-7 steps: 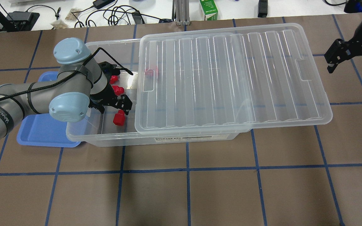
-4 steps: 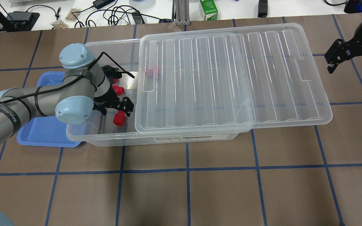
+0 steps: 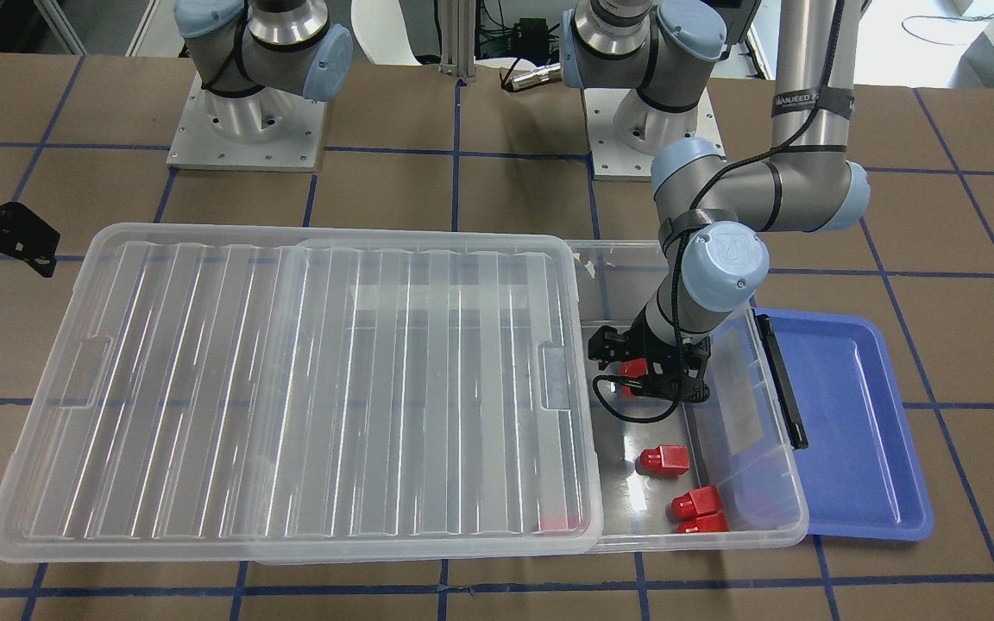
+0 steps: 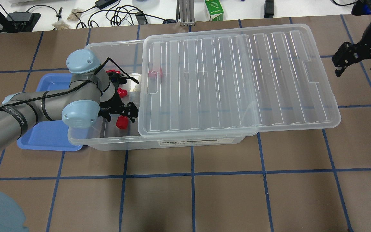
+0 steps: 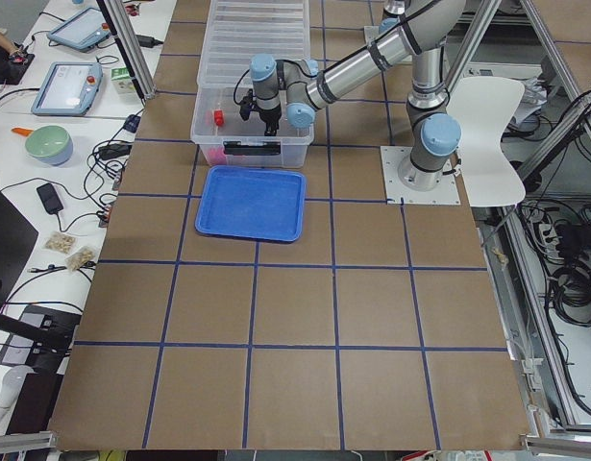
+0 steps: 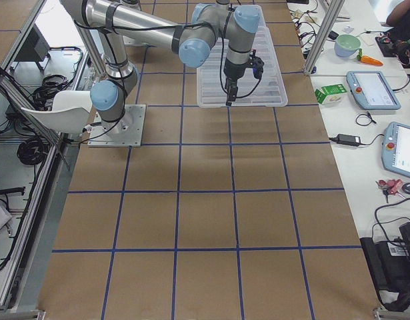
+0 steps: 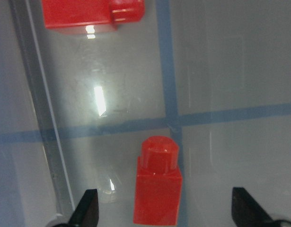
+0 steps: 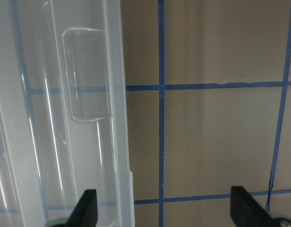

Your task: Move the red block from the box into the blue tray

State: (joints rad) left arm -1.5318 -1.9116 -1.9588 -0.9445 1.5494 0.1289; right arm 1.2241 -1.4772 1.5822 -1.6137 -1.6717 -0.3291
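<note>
I should next pick up the red block by its square body (image 7: pixel 157 198) with my left gripper. The square body has flat facing sides, while the block's stub (image 7: pixel 159 153) is round.
The box (image 4: pixel 85 139) is a clear bin whose ribbed lid (image 4: pixel 237 80) is slid aside, so its left end is open. Several red blocks lie in that open end. My left gripper (image 4: pixel 120 116) is open inside the box, straddling one red block (image 4: pixel 121 123). In the left wrist view this block (image 7: pixel 157 189) lies between the open fingertips (image 7: pixel 88 210), stub pointing away. The blue tray (image 4: pixel 43 135) lies empty beside the box's open end. My right gripper (image 4: pixel 357 62) is open and empty above the table, past the lid's far end.
Other red blocks lie in the box (image 3: pixel 663 461), (image 3: pixel 697 500), (image 3: pixel 704 523), and one under the lid's edge (image 3: pixel 559 523). A black latch bar (image 3: pixel 782 379) sits on the box wall facing the tray. The lid overhangs the box toward my right gripper (image 8: pixel 166 213).
My left arm has lowered a little, bringing the open gripper over the nearest red block. The right gripper has barely moved.
</note>
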